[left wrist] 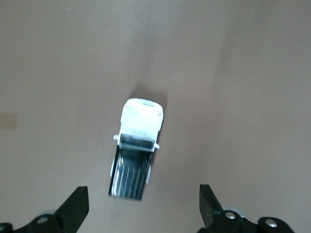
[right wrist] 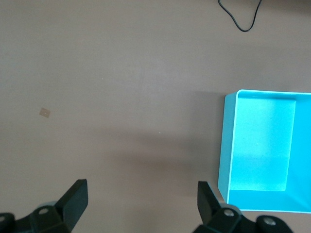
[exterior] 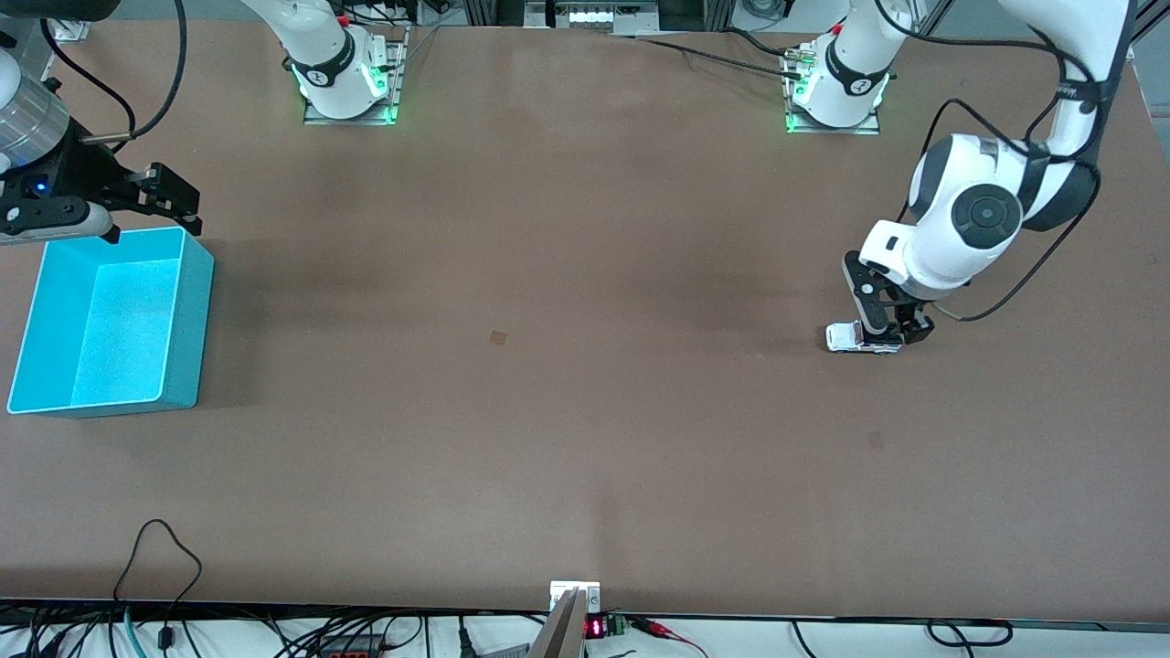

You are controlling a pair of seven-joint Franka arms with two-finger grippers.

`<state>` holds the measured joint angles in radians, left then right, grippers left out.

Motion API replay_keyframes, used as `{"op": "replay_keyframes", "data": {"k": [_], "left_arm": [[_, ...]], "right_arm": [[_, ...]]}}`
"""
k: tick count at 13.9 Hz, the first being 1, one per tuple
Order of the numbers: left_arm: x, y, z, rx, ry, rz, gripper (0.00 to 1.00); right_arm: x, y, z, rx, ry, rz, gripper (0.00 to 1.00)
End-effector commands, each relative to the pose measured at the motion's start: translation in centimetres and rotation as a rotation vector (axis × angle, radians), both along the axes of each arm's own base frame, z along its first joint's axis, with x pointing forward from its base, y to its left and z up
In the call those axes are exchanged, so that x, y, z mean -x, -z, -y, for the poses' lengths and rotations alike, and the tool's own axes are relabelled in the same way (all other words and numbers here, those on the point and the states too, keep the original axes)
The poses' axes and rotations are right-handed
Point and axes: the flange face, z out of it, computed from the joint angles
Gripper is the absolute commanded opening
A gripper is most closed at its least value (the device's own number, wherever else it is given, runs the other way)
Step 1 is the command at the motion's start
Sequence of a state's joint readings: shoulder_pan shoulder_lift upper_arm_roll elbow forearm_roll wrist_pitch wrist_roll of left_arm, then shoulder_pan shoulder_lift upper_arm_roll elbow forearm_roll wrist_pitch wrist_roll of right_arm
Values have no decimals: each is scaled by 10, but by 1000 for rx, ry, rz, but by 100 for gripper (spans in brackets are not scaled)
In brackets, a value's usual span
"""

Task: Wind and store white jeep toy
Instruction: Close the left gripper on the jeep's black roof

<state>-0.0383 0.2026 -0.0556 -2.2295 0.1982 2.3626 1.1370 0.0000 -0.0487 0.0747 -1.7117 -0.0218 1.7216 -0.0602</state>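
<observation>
The white jeep toy (left wrist: 141, 121) is to be wound up. My left gripper will grab it by its black ribbed roof panel (left wrist: 130, 173) next.
The white jeep toy (exterior: 848, 336) stands on the table toward the left arm's end, white hood and black ribbed roof panel up (left wrist: 136, 145). My left gripper (exterior: 891, 331) is low over its ribbed end and open. In the left wrist view that end lies between the left gripper's (left wrist: 144, 204) spread fingertips, with a gap on each side. The turquoise bin (exterior: 187, 320) sits at the right arm's end with nothing in it. My right gripper (exterior: 151, 227) hangs open and holds nothing, above the table beside the bin (right wrist: 225, 145) at its rim farthest from the front camera.
A black cable loop (exterior: 155, 548) lies near the table edge closest to the front camera, and its cable (right wrist: 243, 19) shows in the right wrist view. Two small dark squares (exterior: 498, 336) (exterior: 876, 440) mark the tabletop. The arm bases (exterior: 347, 82) (exterior: 836, 91) stand along the table's farthest edge.
</observation>
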Motion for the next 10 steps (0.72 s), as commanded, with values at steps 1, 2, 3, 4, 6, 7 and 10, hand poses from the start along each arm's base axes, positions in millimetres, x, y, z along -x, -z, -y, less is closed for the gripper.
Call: {"op": "replay_keyframes", "data": {"k": [1,2,3,4,6,7,10], "left_arm": [[-6,25,-11,12,152,23,100],[-5,36,-19,19,175,23,100],[-7,44,-28,27,199,36,100],[-8,52,-31,32,219,39,100],[-9,61,-31,39,226,51,100],[-9,65,-31,41,227,52,100],[-8,69,-31,43,231,51,87]], "right_arm": [[5,-7,-1,15,5,3,100],[5,-7,-1,15,5,3,100],[5,-7,-1,15,5,3,100],[5,-7,-1,15,5,3,100],[5,-7,-1,15,5,3,100],[5,-7,-1,15,5,3,100],[5,-6,-1,15,5,1,100]]}}
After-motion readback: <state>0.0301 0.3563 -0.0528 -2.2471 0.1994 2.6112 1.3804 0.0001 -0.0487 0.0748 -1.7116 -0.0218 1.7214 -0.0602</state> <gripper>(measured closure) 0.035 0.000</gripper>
